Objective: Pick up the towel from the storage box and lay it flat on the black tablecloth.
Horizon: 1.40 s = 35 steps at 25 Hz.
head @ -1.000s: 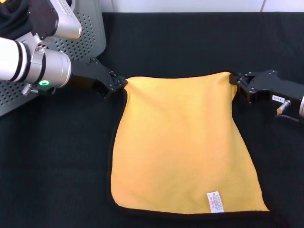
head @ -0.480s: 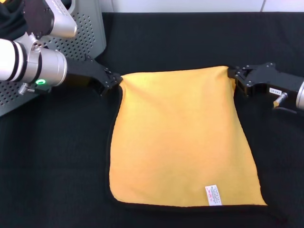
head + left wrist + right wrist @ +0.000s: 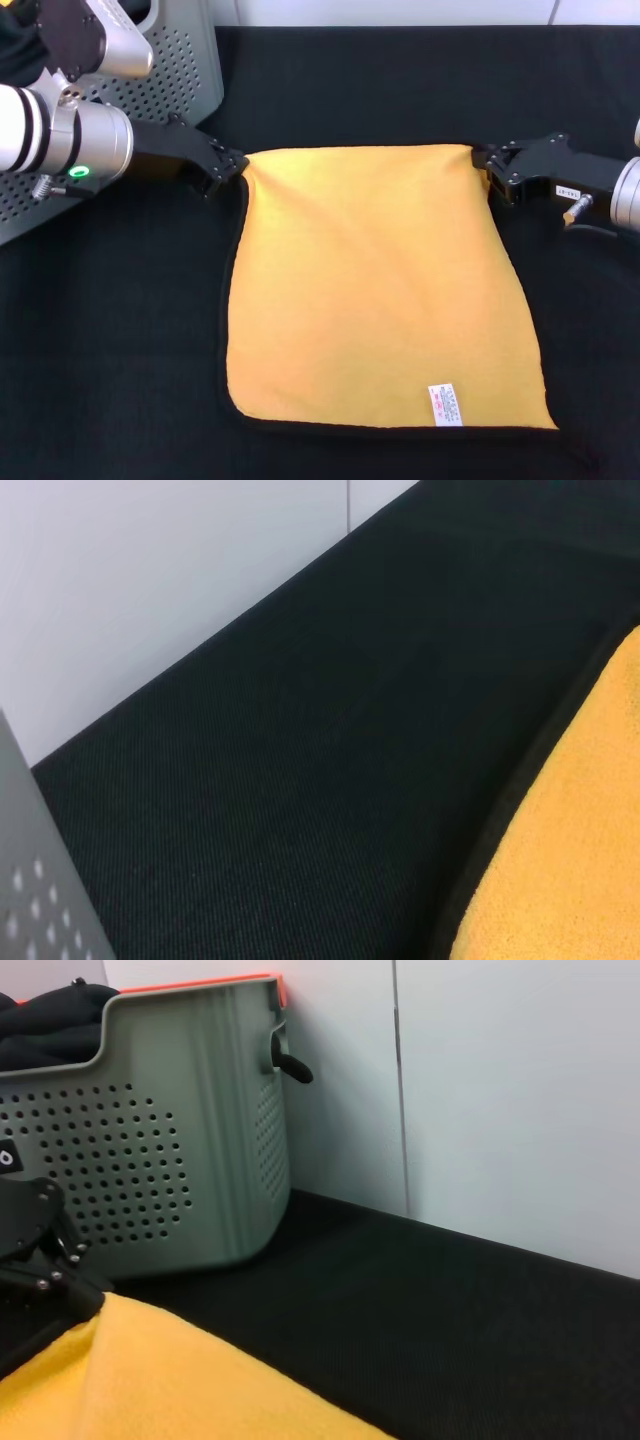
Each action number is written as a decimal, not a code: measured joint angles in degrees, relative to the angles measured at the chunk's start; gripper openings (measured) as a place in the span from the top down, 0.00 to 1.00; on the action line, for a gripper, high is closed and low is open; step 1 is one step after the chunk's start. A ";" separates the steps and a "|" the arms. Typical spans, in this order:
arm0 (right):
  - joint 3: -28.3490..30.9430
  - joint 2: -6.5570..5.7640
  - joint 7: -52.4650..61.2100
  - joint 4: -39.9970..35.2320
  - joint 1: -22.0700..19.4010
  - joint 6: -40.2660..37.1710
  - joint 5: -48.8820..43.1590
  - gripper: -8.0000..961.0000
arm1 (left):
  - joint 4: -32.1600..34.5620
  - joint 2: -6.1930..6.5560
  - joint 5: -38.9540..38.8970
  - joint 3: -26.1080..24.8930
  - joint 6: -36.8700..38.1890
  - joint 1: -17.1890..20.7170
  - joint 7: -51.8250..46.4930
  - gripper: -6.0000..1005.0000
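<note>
The towel's corner is stretched out low over the black tablecloth and would lie flat, so my left gripper opens next.
The towel (image 3: pixel 380 290) lies yellow face up, spread almost flat on the black tablecloth (image 3: pixel 120 330), with its white care tag (image 3: pixel 445 404) near the front edge. My left gripper (image 3: pixel 232 168) is shut on the towel's far left corner, just in front of the storage box (image 3: pixel 185 70). At the far right corner my right gripper (image 3: pixel 487 163) is shut on the cloth as well. The far edge runs straight between them. The right wrist view shows the towel (image 3: pixel 150 1370) rising to the left gripper (image 3: pixel 40 1250) before the storage box (image 3: pixel 170 1150).
A dark cloth (image 3: pixel 50 1020) bulges over the box's rim. A white wall (image 3: pixel 500 1090) stands right behind the table's far edge. In the left wrist view there is only tablecloth (image 3: pixel 330 750), the white wall, a strip of towel (image 3: pixel 570 850) and the box corner (image 3: pixel 40 890).
Both grippers have moved toward the far side of the table with the towel's corners. The towel slid with them, and its far edge has gone from sagging to straight.
</note>
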 joint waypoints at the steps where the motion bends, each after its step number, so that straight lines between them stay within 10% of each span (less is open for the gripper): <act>1: 0.00 0.00 0.02 0.00 -0.02 0.13 0.00 0.87 | 0.00 -0.01 0.00 0.02 -0.01 0.02 -0.02 0.97; 14: -0.07 0.04 0.67 -0.96 -1.20 -0.74 -0.02 0.87 | 0.04 -0.22 -0.48 0.23 0.20 0.04 -2.84 0.97; 22: -0.09 -0.07 2.24 -3.57 -3.24 0.12 0.39 0.86 | 2.31 -0.26 -2.51 0.12 0.56 1.44 -3.43 0.73; 30: -0.01 -0.18 2.96 -7.28 -6.22 -0.85 0.45 0.57 | 4.33 -0.12 -6.09 0.17 5.73 3.38 -1.85 0.52; 35: 0.07 -2.22 1.79 -11.45 -11.43 -17.49 0.10 0.27 | 4.54 0.24 -19.26 0.00 20.90 8.11 14.47 0.47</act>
